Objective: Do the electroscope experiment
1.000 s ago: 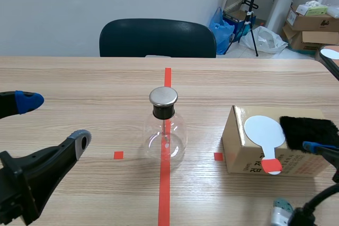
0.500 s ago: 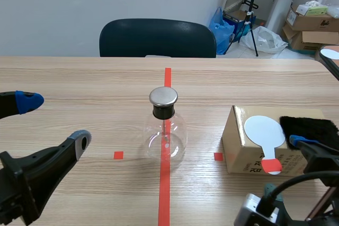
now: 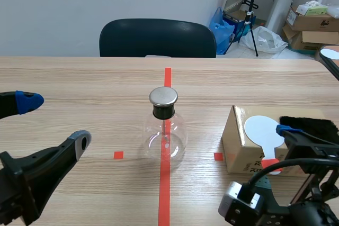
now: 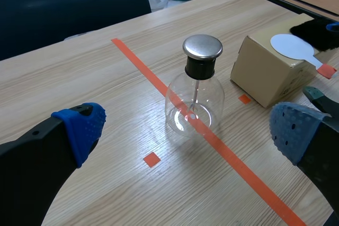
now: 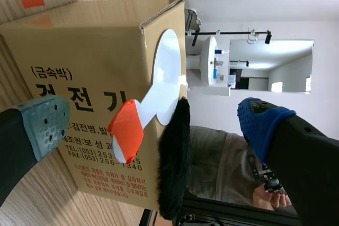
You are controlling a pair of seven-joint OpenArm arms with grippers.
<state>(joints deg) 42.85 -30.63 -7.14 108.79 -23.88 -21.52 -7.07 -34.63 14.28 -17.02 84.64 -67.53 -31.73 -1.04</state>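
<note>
The right gripper takes the white paddle by its red handle (image 3: 271, 164) next, to bring the paddle to the electroscope's metal cap (image 3: 163, 96).
The electroscope, a clear glass flask (image 3: 165, 133) with a metal cap (image 3: 163, 97), stands on the red tape line mid-table; in the left wrist view the flask (image 4: 195, 104) is ahead of my open left gripper (image 4: 188, 128). That left gripper (image 3: 53, 123) is held high at the left, well apart from the flask. On the cardboard box (image 3: 235, 144) lie a white paddle (image 3: 263, 129) with a red handle (image 5: 127, 130) and a black fur cloth (image 3: 310, 125). My right gripper (image 5: 153, 125) is open and turned sideways at the box's near side, with the red handle between its fingers, untouched.
A dark chair (image 3: 157, 38) stands behind the table's far edge. Cardboard boxes (image 3: 312, 22) and bags sit on the floor at the back right. A second table edge with another white paddle (image 3: 331, 54) shows at the far right.
My right arm has come in from the lower right toward the box, its open fingers now straddling the paddle's red handle. The left arm, flask and box have not moved.
</note>
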